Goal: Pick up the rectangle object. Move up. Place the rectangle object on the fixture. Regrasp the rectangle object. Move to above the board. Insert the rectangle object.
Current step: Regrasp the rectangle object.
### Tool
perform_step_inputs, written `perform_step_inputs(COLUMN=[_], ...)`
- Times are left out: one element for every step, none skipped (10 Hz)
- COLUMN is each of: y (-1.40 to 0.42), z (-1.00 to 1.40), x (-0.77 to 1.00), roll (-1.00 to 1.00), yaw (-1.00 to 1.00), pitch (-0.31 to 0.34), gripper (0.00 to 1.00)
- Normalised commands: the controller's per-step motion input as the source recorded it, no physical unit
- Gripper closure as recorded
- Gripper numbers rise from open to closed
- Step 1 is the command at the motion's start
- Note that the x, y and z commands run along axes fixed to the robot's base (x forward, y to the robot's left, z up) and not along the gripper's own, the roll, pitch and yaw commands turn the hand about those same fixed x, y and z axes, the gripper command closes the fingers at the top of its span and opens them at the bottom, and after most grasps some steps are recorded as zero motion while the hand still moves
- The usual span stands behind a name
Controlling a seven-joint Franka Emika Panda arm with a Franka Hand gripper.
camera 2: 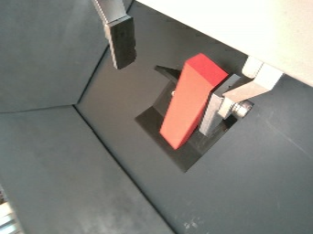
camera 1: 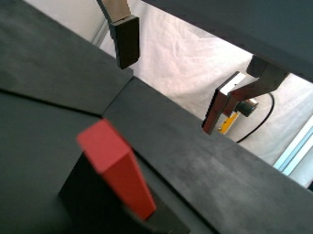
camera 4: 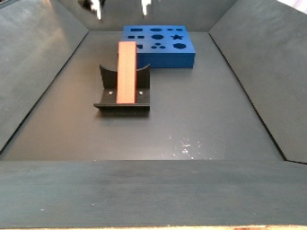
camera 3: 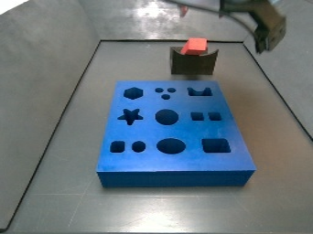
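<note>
The red-orange block's upper end will be grabbed by my gripper as it reaches down. The red-orange rectangle object's lower end then stays free to go into the board.
The red-orange rectangle object rests in the dark fixture, leaning up out of its notch; it also shows as a long block on the fixture in a side view. My gripper is open, above the block and apart from it, with nothing between its fingers. In a side view the gripper hangs at the upper edge over the block's far end. The blue board with its cutouts lies flat in front of the fixture, where the block's red top shows.
Sloping dark walls enclose the floor on both sides. The board lies just past the fixture. A white sheet lies beyond the bin wall, with a yellow-and-black cable by one finger.
</note>
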Motion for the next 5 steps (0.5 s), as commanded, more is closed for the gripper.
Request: perform_step_inputs(y=[0.03,0.02,0.02,0.02,0.01], z=[-1.0,-1.0,-1.0,-1.0,-0.84], x=[0.09,0.1,0.1,0.11,0.1], roll=[0.08,0.08,0.08,0.08,0.08], yaw=[0.07,0.04,-0.01,-0.04,-0.07], pitch=[-0.165,-0.164,-0.146,-0.128,-0.093], gripper=[0.0,0.0,0.0,0.0,0.0])
